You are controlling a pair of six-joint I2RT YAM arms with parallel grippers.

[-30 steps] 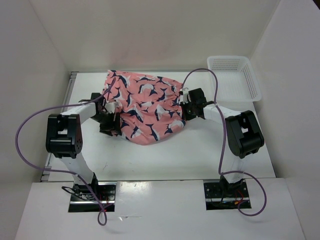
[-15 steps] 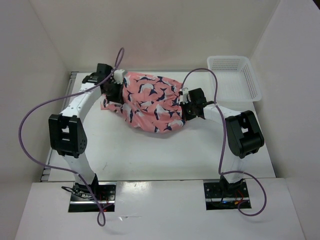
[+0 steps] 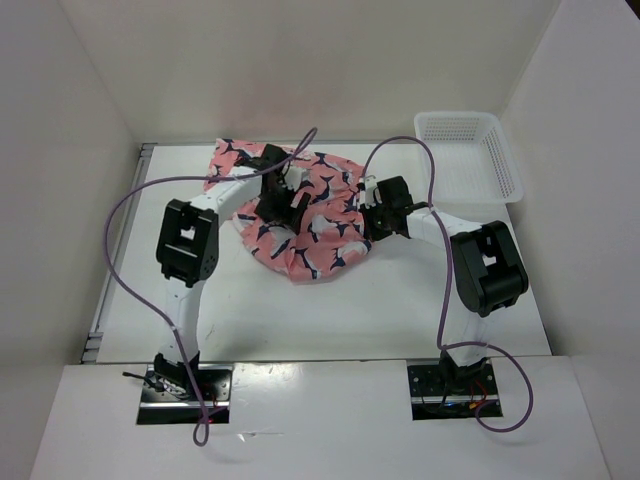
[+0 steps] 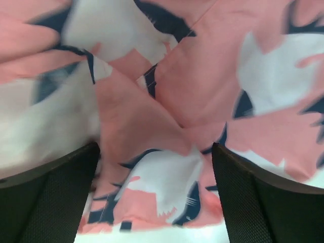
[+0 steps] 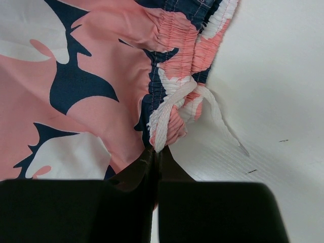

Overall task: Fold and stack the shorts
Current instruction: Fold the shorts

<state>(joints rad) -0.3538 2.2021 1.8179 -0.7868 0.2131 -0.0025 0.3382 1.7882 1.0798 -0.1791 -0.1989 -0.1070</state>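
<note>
I will next take hold of the shorts' raised loose fabric (image 3: 292, 222) with my left gripper, away from the waistband in my right gripper, to spread the shorts for folding.
The salmon-pink shorts (image 3: 318, 240) with navy and white fish lie bunched in the middle of the table. My left gripper (image 3: 290, 200) hovers over their top, jaws wide apart. In the left wrist view its fingers (image 4: 273, 202) stand at either side of the fabric (image 4: 167, 101), and nothing is pinched between them. At the heap's right edge my right gripper (image 3: 372, 215) is shut on the shorts. The right wrist view shows its tips (image 5: 157, 152) clamped on the gathered waistband (image 5: 172, 66), beside the white drawstring (image 5: 215, 111).
A white mesh basket (image 3: 470, 155) stands at the back right corner. White walls close in the table (image 3: 300, 320) on the left, back and right. Purple cables loop above both arms, one (image 3: 130, 240) arching out to the left.
The left arm carried the shorts' left side over onto the middle, and opened its jaws. The heap is about as wide as before. My right gripper stayed put.
</note>
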